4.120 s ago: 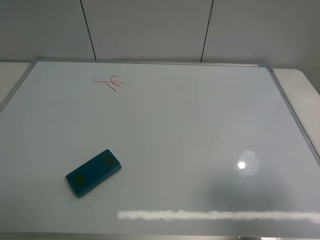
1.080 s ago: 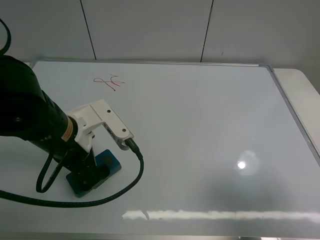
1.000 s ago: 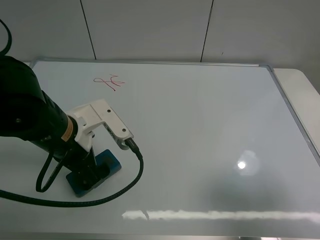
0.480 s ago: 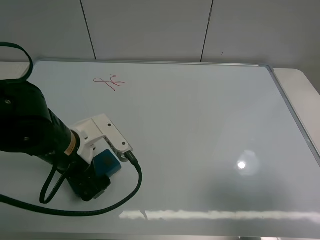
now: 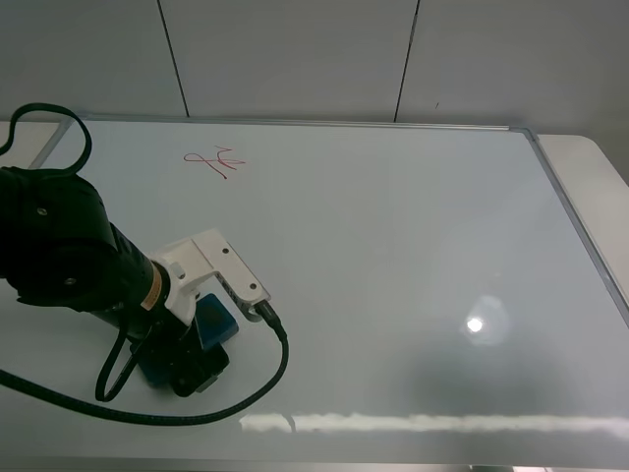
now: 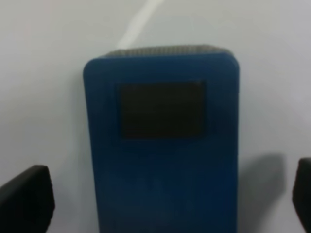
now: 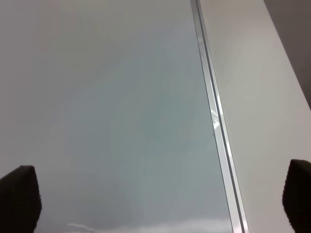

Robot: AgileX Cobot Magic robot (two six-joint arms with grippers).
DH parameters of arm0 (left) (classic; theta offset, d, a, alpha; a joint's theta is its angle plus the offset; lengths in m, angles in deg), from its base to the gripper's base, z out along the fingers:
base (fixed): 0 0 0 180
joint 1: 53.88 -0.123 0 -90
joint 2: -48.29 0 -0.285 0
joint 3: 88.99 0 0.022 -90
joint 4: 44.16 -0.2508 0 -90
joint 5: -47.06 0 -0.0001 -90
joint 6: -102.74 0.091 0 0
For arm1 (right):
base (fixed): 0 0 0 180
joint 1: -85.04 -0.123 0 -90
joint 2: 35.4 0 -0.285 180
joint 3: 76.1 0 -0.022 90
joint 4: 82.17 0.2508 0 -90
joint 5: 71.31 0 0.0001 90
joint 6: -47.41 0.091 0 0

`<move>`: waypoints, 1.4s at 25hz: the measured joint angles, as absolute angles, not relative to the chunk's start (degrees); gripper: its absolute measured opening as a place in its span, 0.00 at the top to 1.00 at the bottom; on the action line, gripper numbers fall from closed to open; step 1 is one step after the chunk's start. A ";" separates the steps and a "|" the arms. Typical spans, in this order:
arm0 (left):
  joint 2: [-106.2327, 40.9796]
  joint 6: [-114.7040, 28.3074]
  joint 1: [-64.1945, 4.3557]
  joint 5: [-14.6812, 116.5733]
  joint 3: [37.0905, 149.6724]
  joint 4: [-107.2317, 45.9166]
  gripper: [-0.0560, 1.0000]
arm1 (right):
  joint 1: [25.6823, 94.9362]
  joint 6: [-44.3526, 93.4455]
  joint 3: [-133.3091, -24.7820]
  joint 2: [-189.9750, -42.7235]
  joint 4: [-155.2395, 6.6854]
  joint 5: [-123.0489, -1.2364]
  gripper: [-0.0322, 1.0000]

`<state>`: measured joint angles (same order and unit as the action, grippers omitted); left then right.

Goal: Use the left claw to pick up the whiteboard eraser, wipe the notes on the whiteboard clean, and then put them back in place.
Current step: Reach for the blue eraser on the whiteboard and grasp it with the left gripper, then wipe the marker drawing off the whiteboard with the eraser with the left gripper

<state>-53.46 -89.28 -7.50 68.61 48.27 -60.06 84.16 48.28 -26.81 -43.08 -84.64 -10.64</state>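
The blue eraser has my dark fingers beside its long sides in the left wrist view, so my left gripper would catch it if I closed now. I need to close.
The whiteboard [image 5: 393,256] lies flat with its silver frame. The red notes [image 5: 214,161] are near its far left corner. The teal-blue whiteboard eraser [image 5: 215,322] lies at the front left, mostly hidden under my left claw [image 5: 189,370]. In the left wrist view the eraser [image 6: 163,145] fills the middle, and the left gripper [image 6: 163,206] is open with one dark fingertip [image 6: 24,199] on each side of it. I cannot tell if the fingers touch it. My right gripper [image 7: 158,199] is open and empty over the board's right edge; it is out of the high view.
A pale table surface [image 5: 590,157] shows beyond the board's right frame [image 7: 214,121]. A black cable [image 5: 197,413] loops from the left wrist over the board's front. Grey wall panels stand behind the board.
The left arm came into view over the eraser and has sunk lower and nearer the front edge, covering more of it. The eraser and the notes have not moved.
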 joint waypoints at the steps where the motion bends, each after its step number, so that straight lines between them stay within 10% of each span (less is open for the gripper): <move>1: -53.46 -89.28 -7.50 68.61 48.27 -60.06 0.01 | 84.16 48.28 -26.81 -43.08 -84.64 -10.64 0.01; 5: -53.46 -89.28 -7.50 68.56 48.27 -60.06 0.14 | 84.16 48.28 -26.81 -43.08 -84.64 -10.64 0.01; 8: -53.46 -89.32 -7.50 68.51 48.27 -59.79 0.44 | 84.16 48.28 -26.81 -43.08 -84.64 -10.64 0.01; 35: -48.58 -89.51 -9.23 84.55 58.42 -61.63 0.42 | 84.16 48.28 -26.81 -43.08 -84.64 -10.64 0.01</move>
